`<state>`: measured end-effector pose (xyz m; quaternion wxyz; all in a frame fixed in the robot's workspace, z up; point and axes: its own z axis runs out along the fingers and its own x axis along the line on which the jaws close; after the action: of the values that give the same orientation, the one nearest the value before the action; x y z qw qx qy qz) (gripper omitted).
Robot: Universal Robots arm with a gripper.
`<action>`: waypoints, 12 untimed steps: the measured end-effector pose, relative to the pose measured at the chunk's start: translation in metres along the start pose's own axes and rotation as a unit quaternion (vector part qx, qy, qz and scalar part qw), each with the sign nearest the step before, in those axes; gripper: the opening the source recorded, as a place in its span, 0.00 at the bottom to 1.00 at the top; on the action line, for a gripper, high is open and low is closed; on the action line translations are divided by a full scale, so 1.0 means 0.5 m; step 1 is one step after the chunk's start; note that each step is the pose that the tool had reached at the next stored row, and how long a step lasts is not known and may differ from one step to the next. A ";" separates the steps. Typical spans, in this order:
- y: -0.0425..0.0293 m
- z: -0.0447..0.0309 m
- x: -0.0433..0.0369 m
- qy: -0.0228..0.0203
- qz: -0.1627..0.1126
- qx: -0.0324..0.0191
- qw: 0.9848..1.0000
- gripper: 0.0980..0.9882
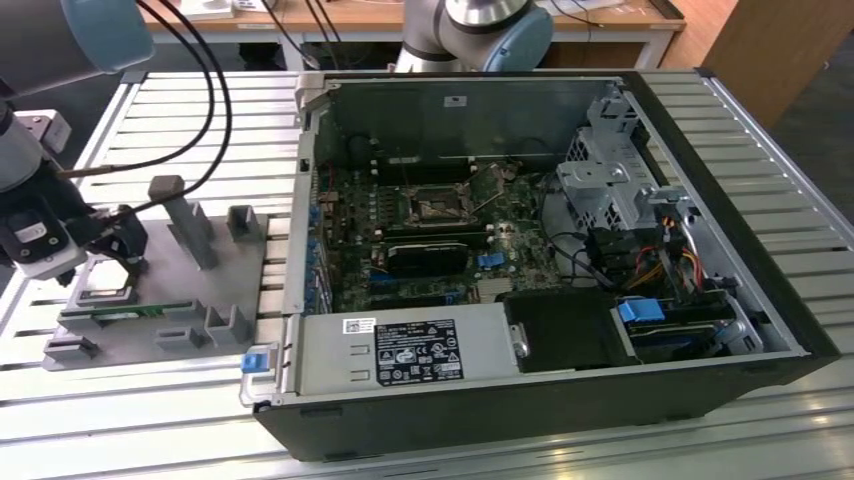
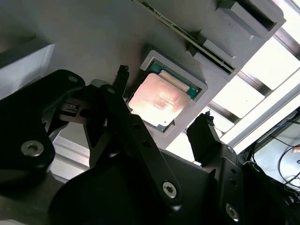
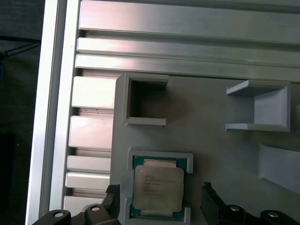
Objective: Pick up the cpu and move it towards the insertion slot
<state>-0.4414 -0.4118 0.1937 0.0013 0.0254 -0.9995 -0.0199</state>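
Observation:
I should lower my gripper a little more before closing it, because its open fingers are still above the CPU in its grey pocket (image 3: 160, 153). Closing now would shut the fingers above the CPU (image 3: 156, 180).
The cpu (image 1: 106, 296), a flat silvery square chip, lies in a grey holder pocket on the fixture plate (image 1: 200, 300) at the exterior view's left. In both wrist views the cpu (image 2: 158, 96) (image 3: 156, 180) sits flat in its pocket. My gripper (image 1: 115, 256) hangs just above it, open, with one black finger (image 2: 121, 77) on each side of the chip (image 3: 206, 191). Nothing is held between them. The insertion slot (image 1: 437, 207), a square socket with a metal frame, sits on the motherboard inside the open computer case, well off to the exterior view's right.
The open computer case (image 1: 747, 230) has tall walls around the motherboard. A long black block (image 1: 427, 256) lies just in front of the socket. Grey posts (image 1: 187, 225) and brackets stand on the fixture plate, with a green memory stick (image 1: 134, 312) near its front. Cables (image 1: 214, 90) hang over the slatted table.

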 end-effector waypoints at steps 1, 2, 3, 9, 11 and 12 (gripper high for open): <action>0.000 0.001 0.000 0.000 0.000 0.000 1.000 0.76; 0.001 0.003 0.001 0.000 0.000 0.000 1.000 0.76; 0.001 0.004 0.001 0.000 0.000 0.000 1.000 0.74; 0.002 0.008 0.002 0.000 0.000 -0.001 1.000 0.67; 0.003 0.009 0.002 0.000 0.000 -0.001 1.000 0.65; 0.004 0.009 0.002 0.000 0.000 -0.001 1.000 0.65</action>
<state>-0.4427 -0.4100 0.1890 0.0013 0.0253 -0.9995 -0.0209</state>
